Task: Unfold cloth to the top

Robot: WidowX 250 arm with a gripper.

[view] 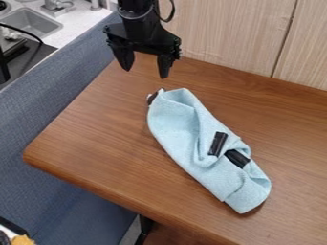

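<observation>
The gripper next needs to grab the cloth's folded-over corner near the middle, so that it can unfold the cloth to the top.
The black gripper hangs over the back of the wooden table, its two fingers spread apart with nothing between them. In front of it and slightly right, a light blue cloth lies bunched and folded in a long strip, running from upper left to lower right. A dark piece shows at its upper left tip. Two black strips show among the folds toward its lower right. The gripper is above and apart from the cloth.
The wooden table has a rounded corner at the left, with a blue padded surface beyond its edge. A light wood panel rises behind it. At the upper left stands a counter with a sink.
</observation>
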